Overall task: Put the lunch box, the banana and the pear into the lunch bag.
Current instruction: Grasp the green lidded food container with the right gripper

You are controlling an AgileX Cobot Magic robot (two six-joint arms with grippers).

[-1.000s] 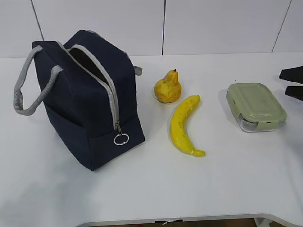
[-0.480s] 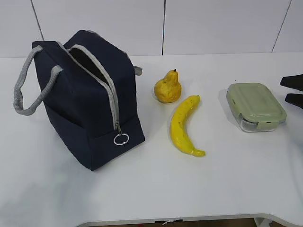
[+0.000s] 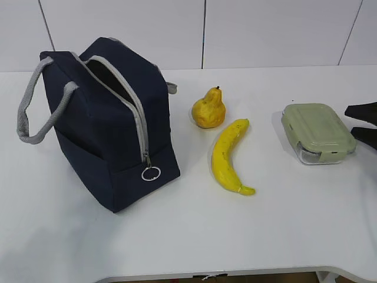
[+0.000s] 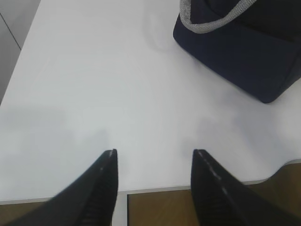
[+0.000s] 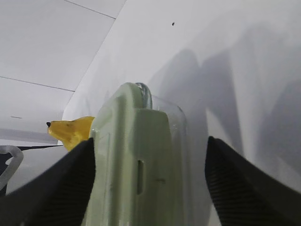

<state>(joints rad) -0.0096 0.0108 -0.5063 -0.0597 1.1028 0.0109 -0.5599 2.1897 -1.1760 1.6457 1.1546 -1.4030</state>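
My right gripper needs to grab the lunch box by its thin latched end (image 3: 347, 133) next, lid to base, since the lunch box is wider across its lid (image 3: 316, 127) than my open fingers.
The navy lunch bag (image 3: 112, 124) stands at the left with its zipper open; its corner and grey handle show in the left wrist view (image 4: 244, 47). The pear (image 3: 208, 108) sits just right of the bag, and the banana (image 3: 228, 156) lies in front of the pear. Further right lies the lunch box (image 3: 318, 132) with its sage-green lid. My right gripper (image 3: 350, 121) is open at the box's right end. In the right wrist view the gripper (image 5: 149, 141) has one finger on each side of the box (image 5: 141, 169) without gripping it. My left gripper (image 4: 154, 151) is open and empty over the table's front edge.
The white table (image 3: 188, 236) carries everything. Its front edge (image 4: 155, 189) lies right under my left fingers. A white panelled wall (image 3: 265, 29) runs behind the table. A yellow fruit end (image 5: 70, 132) shows beyond the box in the right wrist view.
My right gripper has come down and a little left, closer round the lunch box's right end. The bag, pear, banana and box have not moved.
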